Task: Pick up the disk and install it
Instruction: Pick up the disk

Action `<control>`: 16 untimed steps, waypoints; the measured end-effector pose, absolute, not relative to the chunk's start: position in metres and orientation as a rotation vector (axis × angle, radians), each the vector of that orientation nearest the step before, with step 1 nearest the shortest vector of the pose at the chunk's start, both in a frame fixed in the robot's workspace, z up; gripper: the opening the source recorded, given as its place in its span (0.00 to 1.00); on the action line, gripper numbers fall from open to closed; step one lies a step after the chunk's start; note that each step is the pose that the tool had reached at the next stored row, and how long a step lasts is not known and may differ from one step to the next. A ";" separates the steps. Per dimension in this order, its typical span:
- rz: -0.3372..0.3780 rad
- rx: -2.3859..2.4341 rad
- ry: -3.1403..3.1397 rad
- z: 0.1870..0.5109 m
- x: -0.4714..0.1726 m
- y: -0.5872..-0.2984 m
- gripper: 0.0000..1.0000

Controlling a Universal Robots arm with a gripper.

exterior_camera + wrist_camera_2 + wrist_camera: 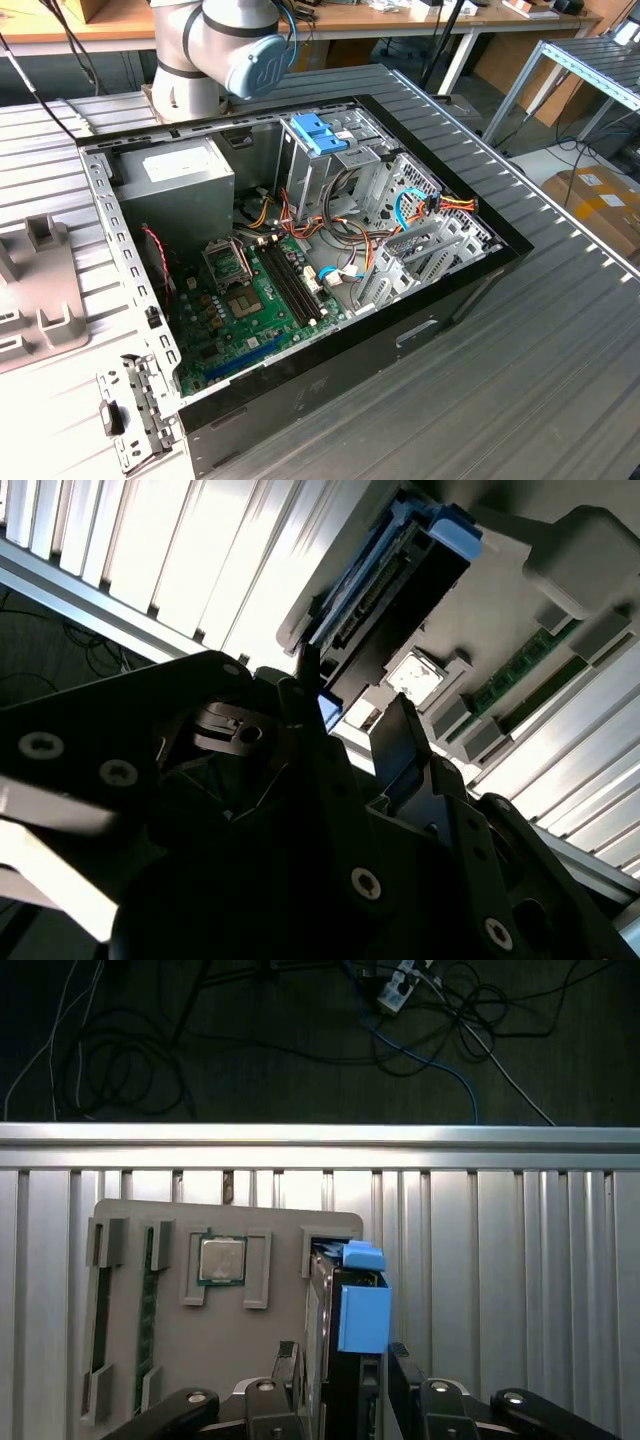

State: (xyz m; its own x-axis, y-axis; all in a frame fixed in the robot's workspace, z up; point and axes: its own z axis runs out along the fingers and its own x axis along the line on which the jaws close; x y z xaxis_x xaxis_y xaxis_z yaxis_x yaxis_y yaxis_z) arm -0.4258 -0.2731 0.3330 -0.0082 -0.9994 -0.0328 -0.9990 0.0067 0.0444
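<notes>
The robot's gripper will next grab the disk by its flat sides beside the blue tab, and then the robot will install the disk in the computer case's drive cage (318, 165).
In the first wrist view the disk (350, 1360) stands on edge in a slot of a grey holder tray (250, 1360), its blue end tab (362, 1305) facing the camera. My gripper (345, 1380) is open and straddles the disk. One finger (290, 1370) stands a little off one face, and the other finger (400, 1370) is close against the opposite face. The second wrist view shows the same disk (400, 610) lying beyond the gripper (350, 705), with the black fingertips on either side of its near end.
The tray also holds a processor (218, 1260) and a memory stick (148, 1300) and rests on a ribbed metal table (520, 1280). The exterior view has the open computer case (300, 250), its drive cage with a blue latch (318, 132), the arm's base (215, 50) and a grey fixture (40, 290).
</notes>
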 end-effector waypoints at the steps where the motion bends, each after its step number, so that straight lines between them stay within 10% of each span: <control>1: -0.086 2.207 -2.223 0.333 -0.426 -0.272 0.48; 16: -0.088 2.208 -2.224 0.314 -0.436 -0.268 0.48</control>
State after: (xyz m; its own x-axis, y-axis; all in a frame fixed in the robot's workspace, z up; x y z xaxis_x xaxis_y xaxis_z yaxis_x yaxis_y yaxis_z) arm -0.4356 -0.2680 0.3143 -0.0082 -0.9994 -0.0347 -0.9990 0.0067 0.0444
